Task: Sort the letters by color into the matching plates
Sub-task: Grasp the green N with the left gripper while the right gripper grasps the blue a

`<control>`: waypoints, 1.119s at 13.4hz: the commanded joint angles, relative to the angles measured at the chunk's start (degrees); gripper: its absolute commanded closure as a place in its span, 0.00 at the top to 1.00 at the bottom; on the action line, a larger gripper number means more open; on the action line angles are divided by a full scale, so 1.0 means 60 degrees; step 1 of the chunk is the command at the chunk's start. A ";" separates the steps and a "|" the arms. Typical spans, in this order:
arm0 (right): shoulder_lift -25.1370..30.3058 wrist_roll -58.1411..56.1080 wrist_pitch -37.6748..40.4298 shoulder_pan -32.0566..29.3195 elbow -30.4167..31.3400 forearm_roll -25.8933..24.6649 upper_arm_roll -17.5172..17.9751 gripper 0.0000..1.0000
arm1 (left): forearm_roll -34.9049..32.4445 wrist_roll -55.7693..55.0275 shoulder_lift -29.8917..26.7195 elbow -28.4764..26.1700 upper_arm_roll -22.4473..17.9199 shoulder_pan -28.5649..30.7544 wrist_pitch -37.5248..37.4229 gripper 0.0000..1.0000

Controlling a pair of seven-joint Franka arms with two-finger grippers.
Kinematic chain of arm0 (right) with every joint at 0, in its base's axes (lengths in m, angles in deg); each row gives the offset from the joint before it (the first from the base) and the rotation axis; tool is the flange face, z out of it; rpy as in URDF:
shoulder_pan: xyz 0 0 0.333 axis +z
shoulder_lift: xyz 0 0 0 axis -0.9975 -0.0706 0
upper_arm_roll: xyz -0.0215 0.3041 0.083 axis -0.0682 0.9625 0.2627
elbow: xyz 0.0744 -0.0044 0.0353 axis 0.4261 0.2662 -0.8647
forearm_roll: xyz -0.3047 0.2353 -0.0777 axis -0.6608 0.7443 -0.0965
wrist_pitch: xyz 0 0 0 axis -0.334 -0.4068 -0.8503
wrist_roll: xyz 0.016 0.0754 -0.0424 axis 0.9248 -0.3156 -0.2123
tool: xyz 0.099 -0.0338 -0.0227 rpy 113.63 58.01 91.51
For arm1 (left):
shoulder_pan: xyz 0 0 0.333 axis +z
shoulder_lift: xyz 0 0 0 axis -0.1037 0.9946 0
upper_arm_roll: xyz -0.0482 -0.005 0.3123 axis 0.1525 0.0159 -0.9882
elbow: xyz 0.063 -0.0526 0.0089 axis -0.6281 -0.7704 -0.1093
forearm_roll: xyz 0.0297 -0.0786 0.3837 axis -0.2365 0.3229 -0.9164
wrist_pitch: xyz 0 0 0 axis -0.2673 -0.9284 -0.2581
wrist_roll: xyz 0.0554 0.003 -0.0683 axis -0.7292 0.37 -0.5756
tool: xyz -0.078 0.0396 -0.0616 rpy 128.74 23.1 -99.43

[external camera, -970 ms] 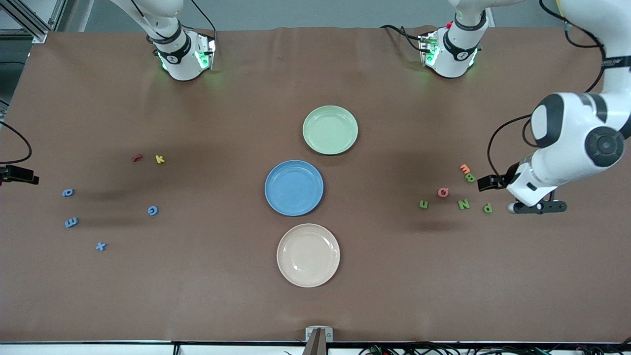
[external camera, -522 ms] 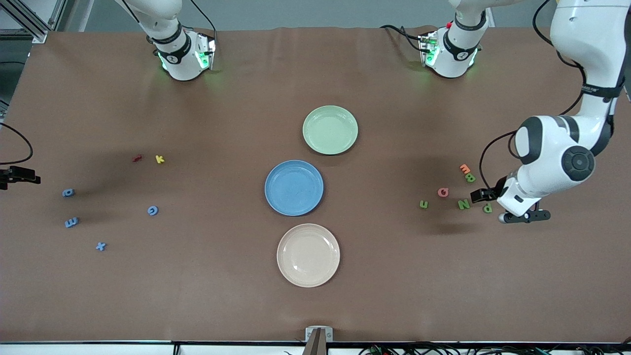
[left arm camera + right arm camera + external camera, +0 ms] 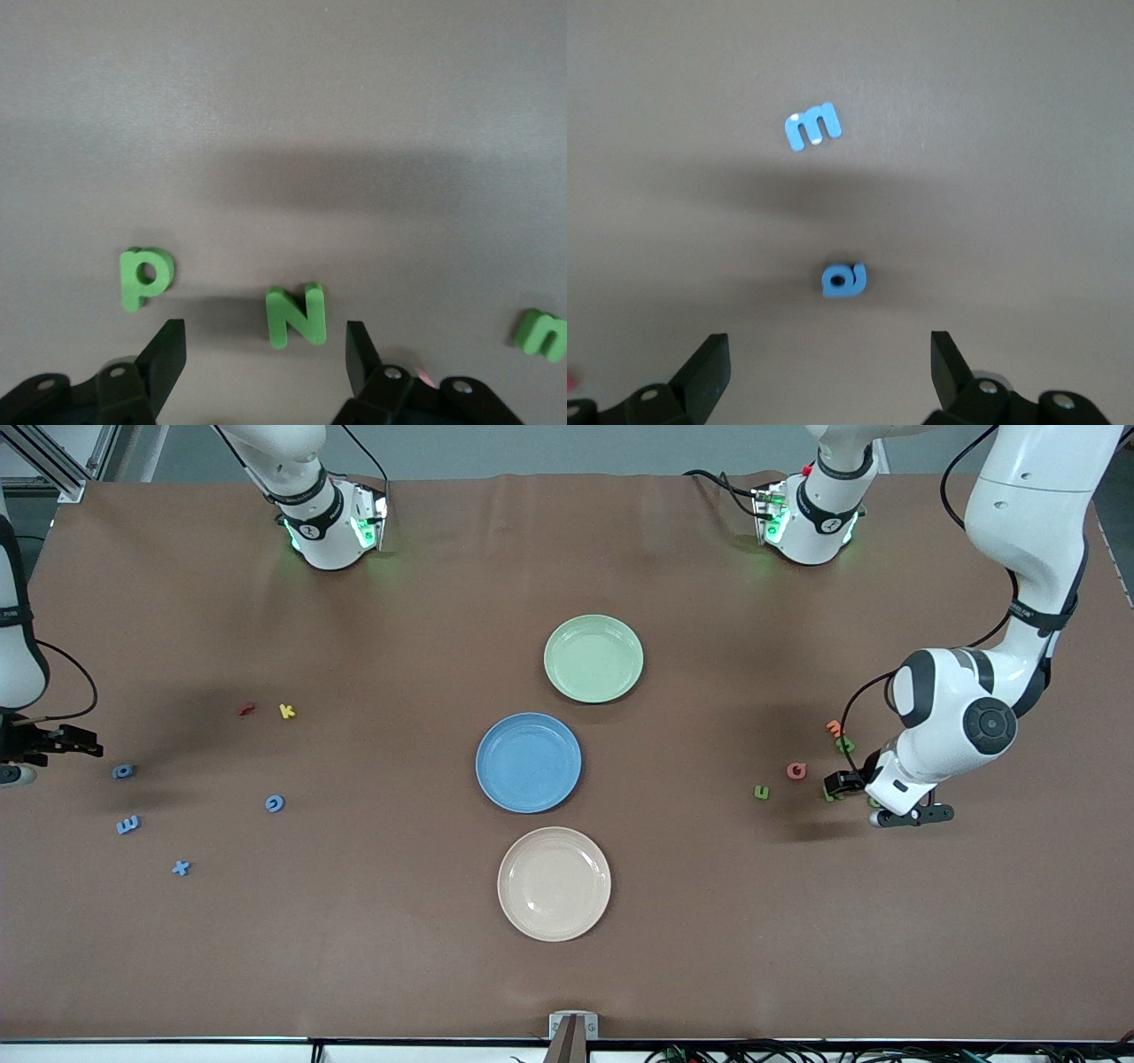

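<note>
My right gripper will grab the blue letter a next across its round loop and tail [image 3: 123, 771], and then it should sort the letter onto the blue plate [image 3: 529, 763].
Four blue letters lie toward the right arm's end: one [image 3: 123, 771], an m [image 3: 128, 825], an x [image 3: 181, 867] and one [image 3: 275, 803]. My right gripper [image 3: 13, 772] hovers open and empty beside the first of these, which shows just ahead of the open jaws [image 3: 844, 280], with the m [image 3: 812, 127] past it. Green letters lie toward the left arm's end: u [image 3: 761, 791], B [image 3: 846, 744], and N [image 3: 297, 313] and P [image 3: 144, 276]. My left gripper [image 3: 908, 815] is open and empty over N and P. The blue plate [image 3: 529, 763] and green plate [image 3: 594, 658] hold nothing.
A cream plate [image 3: 554, 883] sits nearer the front camera than the blue plate. An orange letter [image 3: 834, 728] and a pink Q [image 3: 796, 771] lie among the green letters. A red letter [image 3: 246, 709] and a yellow k [image 3: 286, 710] lie toward the right arm's end.
My left gripper has come down over the green N and P. My right arm has come into view toward the blue letters. No letter has moved.
</note>
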 commanded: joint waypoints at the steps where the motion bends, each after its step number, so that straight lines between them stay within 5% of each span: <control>1: -0.0737 -0.0011 -0.0572 -0.0123 -0.0187 -0.0024 0.0165 1.00 | -0.0236 -0.0154 0.0239 -0.0011 0.0010 -0.0016 0.0404 0.73; 8: -0.1575 -0.0114 -0.1364 -0.0239 -0.0247 -0.0038 0.0165 0.99 | -0.0236 -0.0198 0.0429 0.0047 0.0010 -0.0075 0.0448 0.61; 13: -0.1663 -0.0304 -0.1291 -0.0474 -0.0203 -0.0024 0.0194 0.97 | -0.0236 -0.0184 0.0606 0.0121 0.0010 -0.0075 0.0521 0.32; 15: -0.1707 -0.0319 -0.1291 -0.0474 -0.0188 -0.0024 0.0208 0.95 | -0.0236 -0.0169 0.0504 0.0164 0.0010 -0.0060 0.0419 0.00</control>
